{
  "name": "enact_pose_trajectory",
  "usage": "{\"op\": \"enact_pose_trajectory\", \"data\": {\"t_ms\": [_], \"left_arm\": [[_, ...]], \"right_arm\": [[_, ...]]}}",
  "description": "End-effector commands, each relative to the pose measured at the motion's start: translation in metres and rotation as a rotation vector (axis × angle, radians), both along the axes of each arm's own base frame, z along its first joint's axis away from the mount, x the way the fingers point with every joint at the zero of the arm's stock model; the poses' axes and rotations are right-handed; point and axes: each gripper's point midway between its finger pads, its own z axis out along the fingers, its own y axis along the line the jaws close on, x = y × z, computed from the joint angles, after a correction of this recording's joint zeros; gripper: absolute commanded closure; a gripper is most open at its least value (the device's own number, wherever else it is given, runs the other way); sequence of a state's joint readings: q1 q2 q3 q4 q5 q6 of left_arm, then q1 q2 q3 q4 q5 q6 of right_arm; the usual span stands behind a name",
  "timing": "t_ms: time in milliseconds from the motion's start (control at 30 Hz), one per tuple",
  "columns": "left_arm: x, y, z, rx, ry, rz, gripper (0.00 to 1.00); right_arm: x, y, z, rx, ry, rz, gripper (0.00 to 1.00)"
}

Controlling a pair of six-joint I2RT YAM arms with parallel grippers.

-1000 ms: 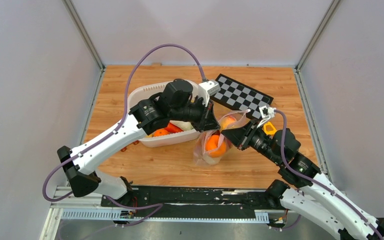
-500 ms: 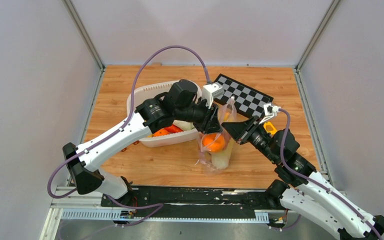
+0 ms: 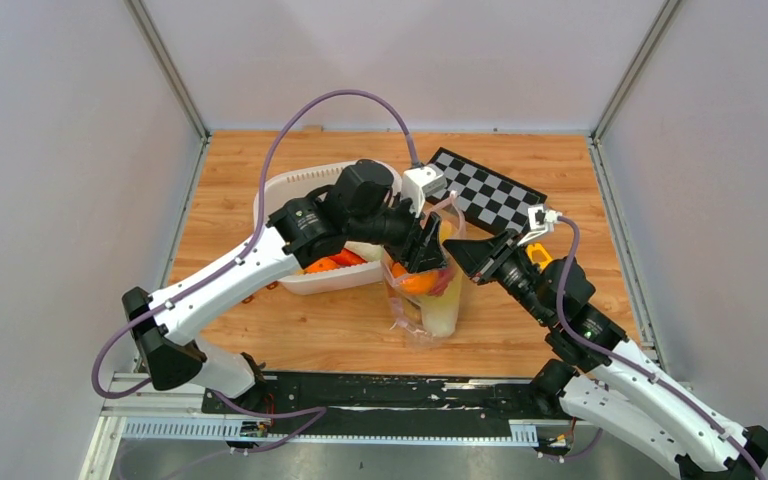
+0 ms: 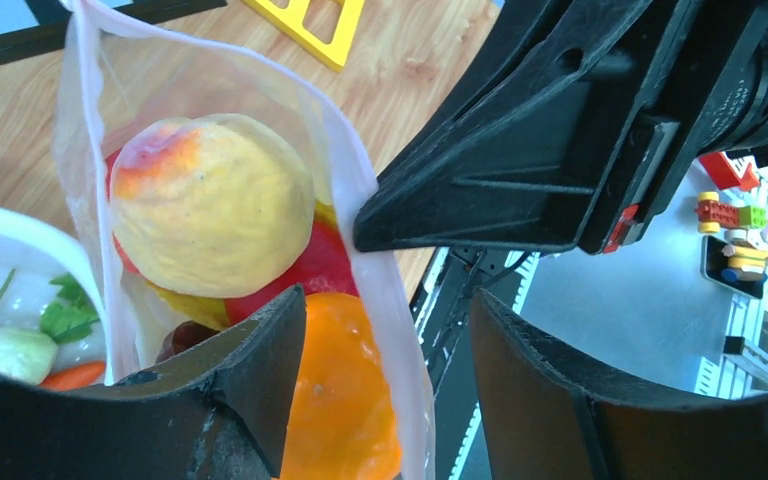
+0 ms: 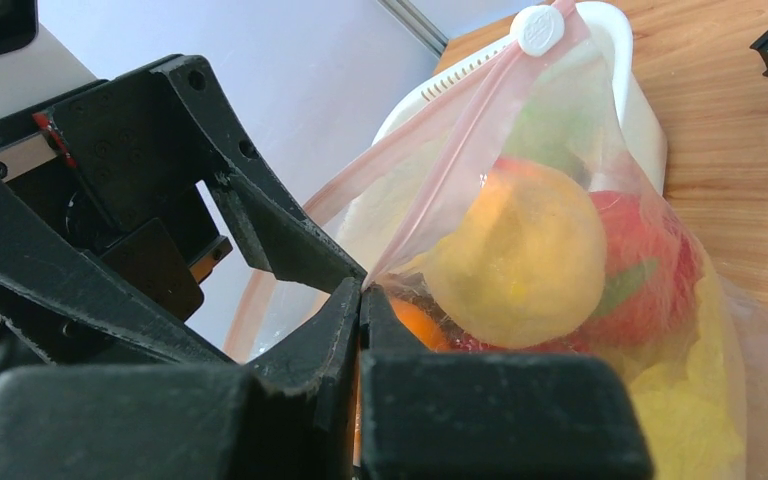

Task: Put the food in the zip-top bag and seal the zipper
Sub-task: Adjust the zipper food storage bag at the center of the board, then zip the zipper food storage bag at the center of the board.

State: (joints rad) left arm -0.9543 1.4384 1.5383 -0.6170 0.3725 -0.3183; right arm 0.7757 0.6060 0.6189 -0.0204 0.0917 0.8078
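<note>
Next, my left gripper grabs the zip-top bag's rim (image 4: 390, 303) beside the orange fruit (image 4: 345, 400). That leaves the white slider free for sealing the zipper.
The zip-top bag (image 3: 426, 303) stands upright on the table, mouth up, full of food. Inside it I see a yellow-orange fruit (image 4: 210, 205), a red fruit (image 4: 300, 272) and an orange fruit (image 4: 345, 400). My left gripper (image 4: 388, 300) is open above the mouth. One finger is inside over the orange fruit, the other outside, with the bag's rim between them. My right gripper (image 5: 362, 290) is shut on the bag's rim at the pink zipper (image 5: 460, 135). The white slider (image 5: 537, 30) sits at the zipper's far end.
The white basket (image 3: 282, 192), with more toy produce in it, stands just left of the bag under the left arm. The checkerboard (image 3: 490, 192) lies behind the bag. A yellow toy (image 3: 538, 258) sits beside the right arm.
The left gripper went from shut to open over the bag's mouth. The bag stayed standing, and the right gripper kept its hold.
</note>
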Motion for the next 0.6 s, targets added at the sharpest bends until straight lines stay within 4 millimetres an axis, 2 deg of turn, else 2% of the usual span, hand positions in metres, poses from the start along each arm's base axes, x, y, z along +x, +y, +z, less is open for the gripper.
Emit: {"op": "enact_pose_trajectory", "data": {"t_ms": [0, 167, 333, 567], "left_arm": [[0.000, 0.017, 0.039, -0.050, -0.129, 0.021, 0.31], [-0.004, 0.025, 0.031, 0.043, -0.172, -0.004, 0.31], [-0.013, 0.021, 0.016, 0.159, -0.227, -0.038, 0.30], [-0.013, 0.021, -0.001, 0.262, -0.287, -0.016, 0.30]], "right_arm": [[0.001, -0.005, 0.015, 0.039, -0.038, -0.024, 1.00], [0.000, -0.003, 0.021, 0.045, -0.047, -0.012, 1.00], [0.000, -0.002, 0.027, 0.044, -0.053, -0.005, 1.00], [0.000, -0.001, 0.034, 0.045, -0.063, 0.000, 1.00]]}}
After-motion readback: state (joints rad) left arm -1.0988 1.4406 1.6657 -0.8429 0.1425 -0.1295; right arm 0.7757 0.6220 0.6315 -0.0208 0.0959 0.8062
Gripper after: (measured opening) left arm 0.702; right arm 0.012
